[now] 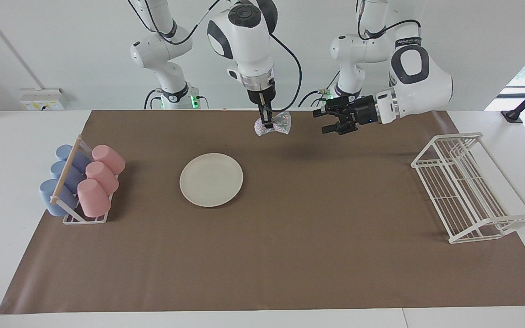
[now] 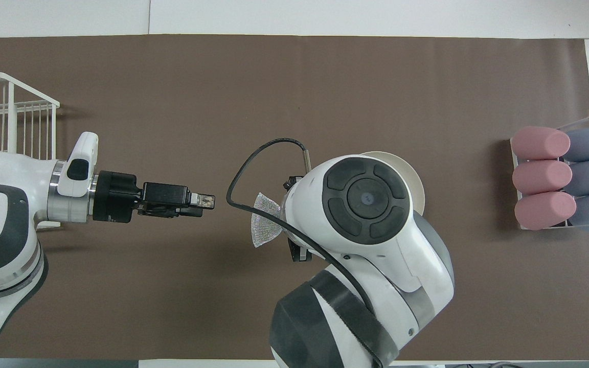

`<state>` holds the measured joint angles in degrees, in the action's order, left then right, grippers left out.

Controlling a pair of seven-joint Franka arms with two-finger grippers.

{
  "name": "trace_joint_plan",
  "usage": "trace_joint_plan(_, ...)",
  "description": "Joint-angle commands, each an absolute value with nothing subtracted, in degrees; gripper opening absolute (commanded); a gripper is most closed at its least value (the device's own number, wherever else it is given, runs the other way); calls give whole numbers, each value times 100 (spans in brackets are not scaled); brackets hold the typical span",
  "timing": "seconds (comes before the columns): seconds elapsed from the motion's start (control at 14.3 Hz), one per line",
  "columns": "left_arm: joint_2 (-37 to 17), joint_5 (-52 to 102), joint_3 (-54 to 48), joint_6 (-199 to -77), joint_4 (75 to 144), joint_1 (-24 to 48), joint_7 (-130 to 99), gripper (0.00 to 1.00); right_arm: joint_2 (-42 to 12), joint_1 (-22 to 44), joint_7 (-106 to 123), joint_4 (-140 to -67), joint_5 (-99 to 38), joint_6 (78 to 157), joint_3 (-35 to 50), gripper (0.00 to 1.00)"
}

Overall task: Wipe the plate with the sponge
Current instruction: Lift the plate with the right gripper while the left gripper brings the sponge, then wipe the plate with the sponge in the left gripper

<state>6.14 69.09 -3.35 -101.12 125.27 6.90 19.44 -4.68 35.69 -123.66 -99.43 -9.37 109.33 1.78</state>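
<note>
Next, my left gripper grabs the sponge by its flared loose end (image 2: 259, 222) sticking out, since my right gripper pinches the sponge's middle.
The cream-white plate (image 1: 211, 179) lies flat on the brown mat; in the overhead view only its rim (image 2: 413, 171) shows past the right arm's wrist. My right gripper (image 1: 267, 124) points straight down, shut on the glittery silver sponge (image 1: 273, 124), which hangs in the air over the mat, off the plate toward the left arm's end. The sponge (image 2: 265, 227) sticks out sideways from the grip. My left gripper (image 1: 328, 122) lies level over the mat, open, its fingertips (image 2: 207, 201) aimed at the sponge with a gap between them and it.
A rack of pink and blue cups (image 1: 82, 182) stands at the right arm's end of the mat. A white wire dish rack (image 1: 467, 187) stands at the left arm's end. The brown mat (image 1: 290, 255) covers most of the table.
</note>
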Motion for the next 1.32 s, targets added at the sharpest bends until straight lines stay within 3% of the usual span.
trace_joint_plan(0.0, 484, 7373, -308, -10098, 12551, 1044, 2144, 100, -492, 3542, -12437, -9879, -817, 10907, 202, 0)
trace_joint_plan(0.49, 387, 7611, -308, -10494, 12560, 1581, 2145, 98, -466, 3533, -12445, -9940, -800, 11030, 202, 0)
trace_joint_plan(0.63, 378, 7620, -308, -10555, 12560, 1617, 2145, 91, -466, 3533, -12437, -9940, -800, 11039, 202, 0)
trace_joint_plan(0.77, 378, 7620, -308, -10582, 12560, 1626, 2145, 69, -466, 3533, -12437, -9940, -800, 11039, 211, 0)
trace_joint_plan(0.91, 378, 7620, -308, -10573, 12560, 1678, 2145, 38, -466, 3533, -12437, -9949, -800, 11039, 202, 0)
trace_joint_plan(1.05, 378, 7620, -308, -10582, 12568, 1705, 2136, 0, -466, 3525, -12428, -9940, -800, 11039, 202, 0)
trace_joint_plan(1.25, 395, 7620, -308, -10573, 12603, 1740, 2101, 0, -466, 3524, -12436, -9940, -800, 11091, 202, 0)
